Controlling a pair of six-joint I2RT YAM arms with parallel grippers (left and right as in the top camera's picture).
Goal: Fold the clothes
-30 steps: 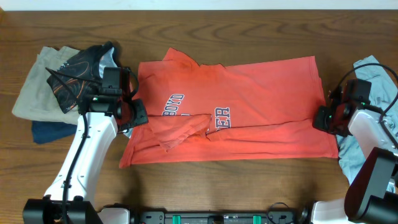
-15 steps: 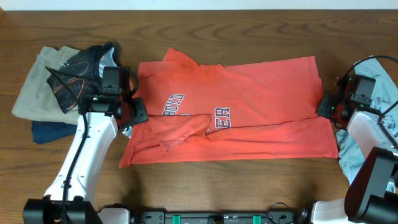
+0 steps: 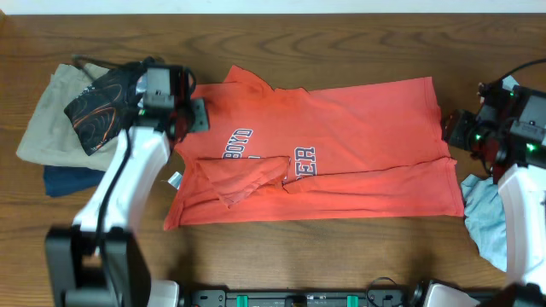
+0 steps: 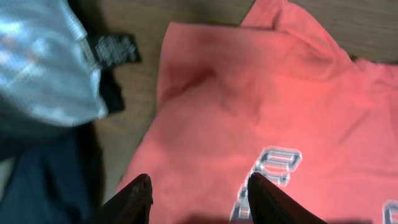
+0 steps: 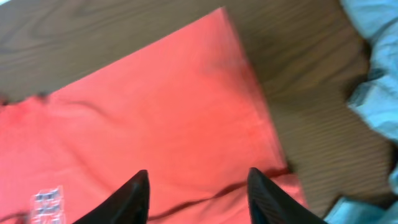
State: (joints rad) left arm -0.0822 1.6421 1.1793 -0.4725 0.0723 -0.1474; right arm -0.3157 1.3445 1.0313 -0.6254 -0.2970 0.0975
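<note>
My left gripper grabs the cloth tip jutting from the far edge (image 3: 245, 77) of the orange-red T-shirt next, to fold it inward toward the lettering (image 3: 238, 143).
An orange-red T-shirt (image 3: 333, 145) with white lettering lies spread across the table, its bottom edge folded up along the front. It also shows in the left wrist view (image 4: 249, 112) and the right wrist view (image 5: 155, 124). My left gripper (image 3: 198, 115) is open and empty above the shirt's upper left corner; its fingertips (image 4: 142, 186) frame bare shirt cloth. My right gripper (image 3: 452, 130) is open and empty above the shirt's right edge, fingertips (image 5: 261, 180) over the fold line.
A pile of clothes sits at the left: a beige garment (image 3: 47, 119), a black and orange one (image 3: 102, 107), a dark blue one (image 3: 64, 181). A light blue garment (image 3: 486, 213) lies at the right edge, also in the right wrist view (image 5: 376, 68).
Both arms have lifted and moved toward the table's far side. The left gripper went from the shirt's left edge to its upper left corner; the right gripper rose along the right edge.
</note>
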